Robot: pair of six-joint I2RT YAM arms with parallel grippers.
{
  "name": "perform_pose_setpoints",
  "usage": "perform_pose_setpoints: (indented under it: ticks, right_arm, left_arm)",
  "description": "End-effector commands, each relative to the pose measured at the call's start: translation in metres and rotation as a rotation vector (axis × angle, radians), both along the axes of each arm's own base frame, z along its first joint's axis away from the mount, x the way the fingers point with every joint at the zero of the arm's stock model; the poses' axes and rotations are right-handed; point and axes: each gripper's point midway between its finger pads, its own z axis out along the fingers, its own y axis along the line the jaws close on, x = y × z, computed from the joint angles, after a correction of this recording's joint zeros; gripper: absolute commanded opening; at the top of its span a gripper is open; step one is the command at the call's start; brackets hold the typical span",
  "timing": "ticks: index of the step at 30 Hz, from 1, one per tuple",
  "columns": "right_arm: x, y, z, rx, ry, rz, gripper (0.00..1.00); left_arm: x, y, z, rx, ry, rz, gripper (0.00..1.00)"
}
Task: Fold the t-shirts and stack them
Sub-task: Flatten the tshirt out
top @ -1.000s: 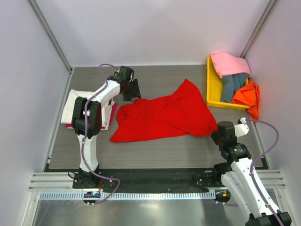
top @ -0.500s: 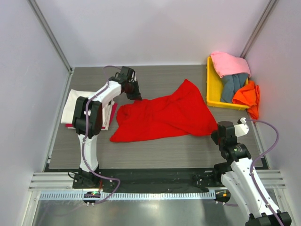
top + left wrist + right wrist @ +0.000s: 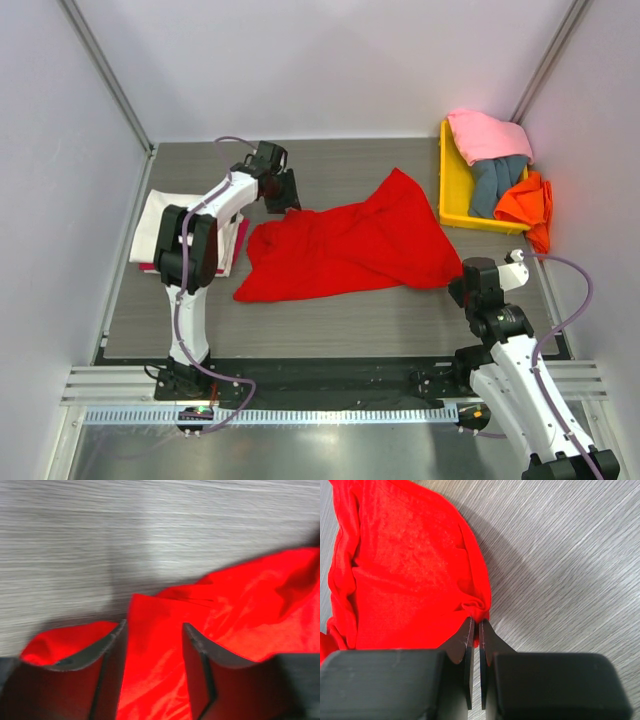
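Observation:
My right gripper holds one corner of the red t-shirt (image 3: pixel 350 250). My left gripper next needs to grab the t-shirt's far corner (image 3: pixel 292 214), opposite that corner, to spread the t-shirt for folding.
A bright red t-shirt (image 3: pixel 350 250) lies spread and crumpled across the middle of the table. My left gripper (image 3: pixel 283 200) hovers at its far left corner. In the left wrist view its jaws (image 3: pixel 152 627) stand apart with red cloth (image 3: pixel 240 600) lying between and under them, not pinched. My right gripper (image 3: pixel 458 284) is at the shirt's near right corner. In the right wrist view it (image 3: pixel 475 622) is shut on a bunched fold of the red t-shirt (image 3: pixel 405 570). A folded cream-white t-shirt (image 3: pixel 170 225) rests at the left on a pink one (image 3: pixel 238 240).
A yellow tray (image 3: pixel 450 180) stands at the back right, holding a pink t-shirt (image 3: pixel 485 135), a grey-blue one (image 3: pixel 497 185) and an orange one (image 3: pixel 525 205) that hangs over its rim. White walls close in the table on three sides.
The left gripper's jaws closed half a second ago and stand apart again now, still at the same corner. The red t-shirt and the right arm have not moved.

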Motion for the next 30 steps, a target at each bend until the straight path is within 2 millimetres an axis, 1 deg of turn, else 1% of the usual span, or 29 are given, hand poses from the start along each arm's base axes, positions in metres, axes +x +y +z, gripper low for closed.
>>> perform_pose_setpoints:
  ticks: [1,5,8,10,12,13,14,15,16,17,20,21,23,24,25,30]
  right_arm:
    - [0.006,-0.001,0.01,0.0,-0.034,-0.005,0.01]
    - [0.006,-0.001,0.01,-0.002,-0.036,-0.005,0.01]
    - [0.006,-0.001,0.01,-0.002,-0.033,-0.005,0.01]
    - [0.006,-0.001,0.009,-0.004,-0.031,-0.004,0.01]
    - [0.006,-0.001,0.009,-0.005,-0.03,-0.007,0.01]
    - [0.006,-0.001,0.009,-0.005,-0.028,-0.006,0.01]
    - [0.006,-0.001,0.009,-0.003,-0.03,-0.007,0.01]
    - [0.006,-0.001,0.009,-0.002,-0.027,-0.006,0.01]
    - [0.007,0.0,0.009,-0.002,-0.029,-0.005,0.01]
    - [0.007,0.0,0.008,-0.001,-0.025,-0.003,0.01]
    - [0.007,0.001,0.007,0.002,-0.02,0.0,0.01]
    - [0.007,0.0,0.006,-0.001,-0.017,-0.001,0.01]
    - [0.007,0.001,0.006,-0.001,-0.021,0.002,0.01]
    - [0.007,0.0,0.007,-0.003,-0.023,0.0,0.01]
    - [0.007,0.0,0.006,0.0,-0.025,-0.002,0.01]
    - [0.006,0.0,0.006,-0.004,-0.025,0.001,0.01]
  left_arm:
    - [0.01,0.022,0.018,0.084,-0.06,0.069,0.52]
    - [0.012,0.02,0.009,0.081,-0.052,0.08,0.57]
    - [0.012,0.017,-0.001,0.073,-0.029,0.074,0.58]
    - [0.007,0.006,-0.005,0.023,0.002,0.039,0.55]
    - [0.004,-0.001,-0.008,-0.016,0.014,0.018,0.5]
    - [0.002,-0.009,-0.008,-0.059,0.02,0.001,0.46]
    - [0.001,-0.013,-0.008,-0.078,0.019,-0.005,0.45]
    - [0.001,-0.017,-0.006,-0.104,0.018,-0.012,0.42]
    - [0.002,-0.024,-0.005,-0.141,0.013,-0.023,0.41]
    - [0.001,-0.026,-0.005,-0.15,0.016,-0.028,0.4]
    - [0.004,-0.029,-0.004,-0.159,0.012,-0.033,0.32]
    - [0.005,-0.03,-0.002,-0.161,0.008,-0.033,0.24]
    - [0.007,-0.03,-0.001,-0.161,0.0,-0.032,0.15]
    - [0.008,-0.029,-0.001,-0.157,-0.003,-0.025,0.05]
    - [0.01,-0.028,0.002,-0.15,-0.011,-0.015,0.0]
    - [0.016,-0.023,0.01,-0.131,-0.04,0.008,0.0]
